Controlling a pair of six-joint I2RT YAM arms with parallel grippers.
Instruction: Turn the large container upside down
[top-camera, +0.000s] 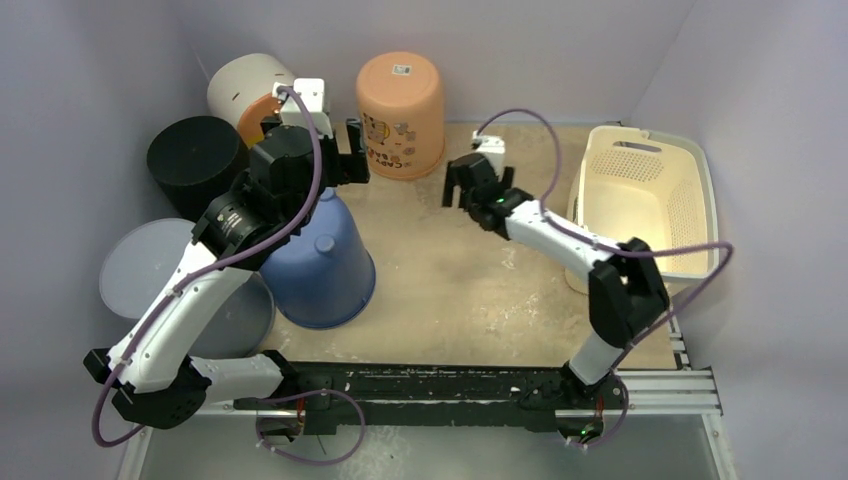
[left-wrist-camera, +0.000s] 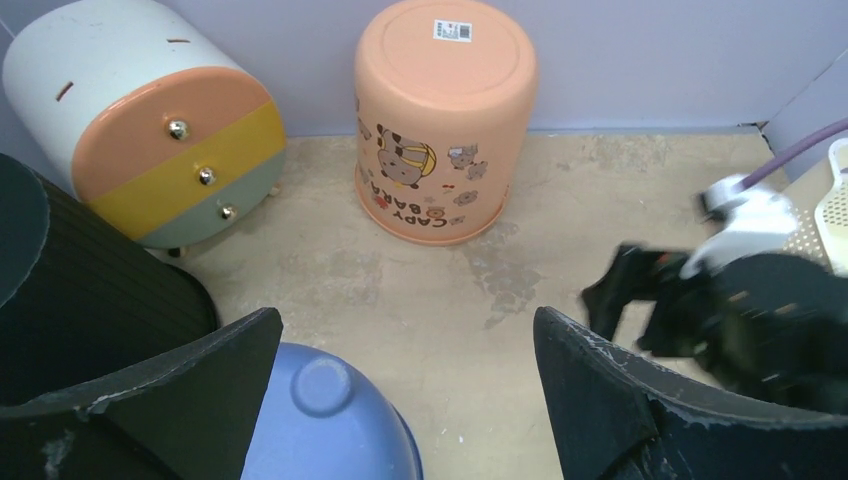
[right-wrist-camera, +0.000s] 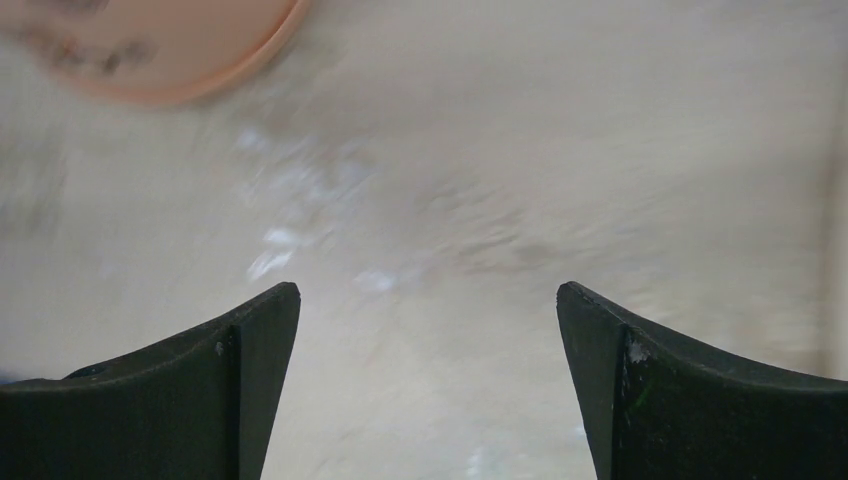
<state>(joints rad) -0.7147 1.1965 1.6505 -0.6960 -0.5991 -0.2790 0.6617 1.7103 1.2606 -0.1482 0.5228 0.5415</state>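
I will turn the basket upside down. For that, my right gripper will next take hold of the cream laundry basket's rim (top-camera: 582, 188) on the side facing the middle of the table.
A cream laundry basket (top-camera: 640, 200) stands upright at the right of the table; its edge shows in the left wrist view (left-wrist-camera: 835, 195). A blue bucket (top-camera: 325, 260) sits upside down under my left arm, and its base shows in the left wrist view (left-wrist-camera: 320, 420). My left gripper (top-camera: 325, 150) is open and empty just above that base (left-wrist-camera: 405, 350). My right gripper (top-camera: 475, 185) is open and empty over bare table at mid-table, left of the basket (right-wrist-camera: 428, 330). It shows blurred in the left wrist view (left-wrist-camera: 650, 305).
An orange cartoon bucket (top-camera: 400, 112) stands upside down at the back (left-wrist-camera: 445, 110); its rim shows in the right wrist view (right-wrist-camera: 160, 60). A white drawer cabinet (left-wrist-camera: 150, 130) lies at back left. A black bucket (top-camera: 195, 155) and a grey tub (top-camera: 140, 270) crowd the left side.
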